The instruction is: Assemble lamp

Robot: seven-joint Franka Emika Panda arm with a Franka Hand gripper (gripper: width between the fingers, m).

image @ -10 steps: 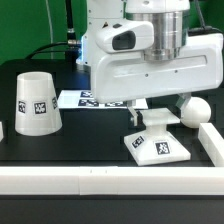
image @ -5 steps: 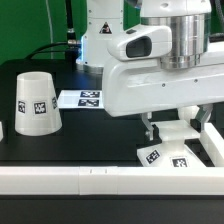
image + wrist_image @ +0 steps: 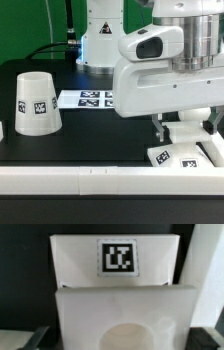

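The lamp base sits flat in the corner against the white side bar [image 3: 216,148] [image 3: 205,269], so it is now time for my gripper to release the lamp base.
The flat square lamp base [image 3: 178,157] lies on the black table at the exterior view's right, close to the right rail. My gripper [image 3: 183,127] is shut on the base's raised middle block, one finger on each side. In the wrist view the base [image 3: 116,286] with its tag fills the picture, and my gripper [image 3: 118,339] has dark fingers [image 3: 30,338] at both of its sides. The tapered shade [image 3: 35,103] stands mouth down at the exterior view's left. The bulb is partly hidden behind my arm.
The marker board [image 3: 88,98] lies flat at the back middle. A long white rail [image 3: 80,181] runs along the front edge and another [image 3: 214,152] along the exterior view's right side. The arm's white body fills the upper right.
My gripper has moved toward the exterior view's right and a little toward the front rail, taking the base with it. The bulb, seen before, is now partly covered by the arm.
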